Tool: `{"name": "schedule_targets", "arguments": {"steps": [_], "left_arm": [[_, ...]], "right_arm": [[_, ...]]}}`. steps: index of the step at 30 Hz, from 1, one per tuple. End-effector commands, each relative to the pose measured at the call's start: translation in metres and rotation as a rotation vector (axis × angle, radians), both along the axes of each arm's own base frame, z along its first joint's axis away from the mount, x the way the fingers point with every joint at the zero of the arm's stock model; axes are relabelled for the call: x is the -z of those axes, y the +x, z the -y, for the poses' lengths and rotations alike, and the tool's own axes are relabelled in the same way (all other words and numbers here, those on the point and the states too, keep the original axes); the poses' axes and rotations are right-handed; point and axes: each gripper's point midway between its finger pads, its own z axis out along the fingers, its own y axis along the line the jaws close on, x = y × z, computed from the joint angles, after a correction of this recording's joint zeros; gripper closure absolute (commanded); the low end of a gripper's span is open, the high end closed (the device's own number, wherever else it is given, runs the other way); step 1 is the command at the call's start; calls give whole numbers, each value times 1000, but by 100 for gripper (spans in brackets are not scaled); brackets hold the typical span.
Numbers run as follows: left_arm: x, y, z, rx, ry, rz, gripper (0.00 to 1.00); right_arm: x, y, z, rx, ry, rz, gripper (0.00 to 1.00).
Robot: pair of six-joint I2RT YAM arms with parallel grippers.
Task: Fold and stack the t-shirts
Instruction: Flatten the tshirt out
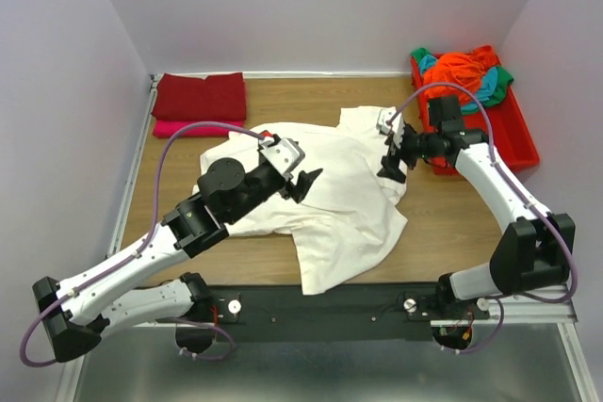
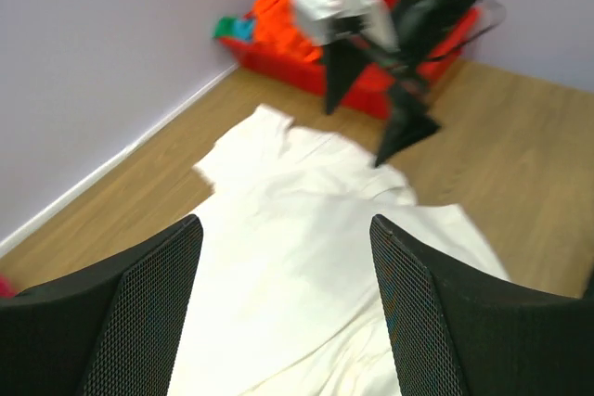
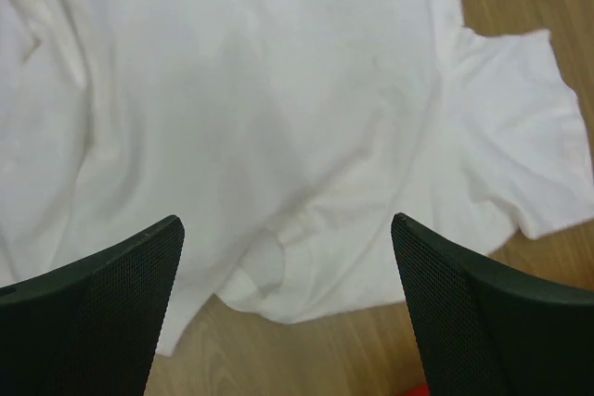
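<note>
My right gripper grabs the cream-white t-shirt's tray-side edge (image 1: pixel 399 183) (image 3: pixel 281 287) next, which leaves the t-shirt's body free to spread open for folding.
A large cream-white t-shirt (image 1: pixel 330 190) lies rumpled and spread across the middle of the table. My left gripper (image 1: pixel 306 183) hovers over its middle, open and empty; the cloth (image 2: pixel 297 257) shows between its fingers. My right gripper (image 1: pixel 394 163) is open and empty above the shirt's right edge, over a folded-under lip of cloth (image 3: pixel 278 266). A folded dark red shirt (image 1: pixel 200 96) lies on a bright pink one (image 1: pixel 184 128) at the back left. Orange (image 1: pixel 457 71), teal (image 1: pixel 492 91) and green (image 1: pixel 421 56) shirts are heaped in the tray.
A rigid red plastic tray (image 1: pixel 513 134) stands at the back right against the wall, just right of my right arm; it also shows in the left wrist view (image 2: pixel 371 90). Pale walls close in the left, back and right. A black rail runs along the near edge (image 1: pixel 377 298).
</note>
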Motion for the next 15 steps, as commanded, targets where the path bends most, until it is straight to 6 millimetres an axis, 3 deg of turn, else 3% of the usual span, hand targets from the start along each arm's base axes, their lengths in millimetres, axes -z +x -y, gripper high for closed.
{"name": "schedule_targets", "arguments": {"steps": [1,4,9,10,11,13,15], "left_arm": [[43,23,-41,-210,96,-78,19],[57,10,-34,-125,87,-95,19],[96,-16,-21,113,279,9,23],[103,-19,-22,139,323,41,23],[116,-19,-29,152,408,108,23],[131,-10,-43,103,505,150,22],[165,-9,-56,100,627,136,21]], "right_arm": [[31,-72,-15,-223,-11,-120,2],[38,-101,-13,-307,-57,-116,3],[59,-181,-33,-604,-62,-184,12],[62,-183,-31,-600,-69,-185,13],[71,-198,-34,-626,-83,-219,13],[80,-198,-38,-636,-115,-180,13],[86,-202,-44,-656,-131,-153,13]]}}
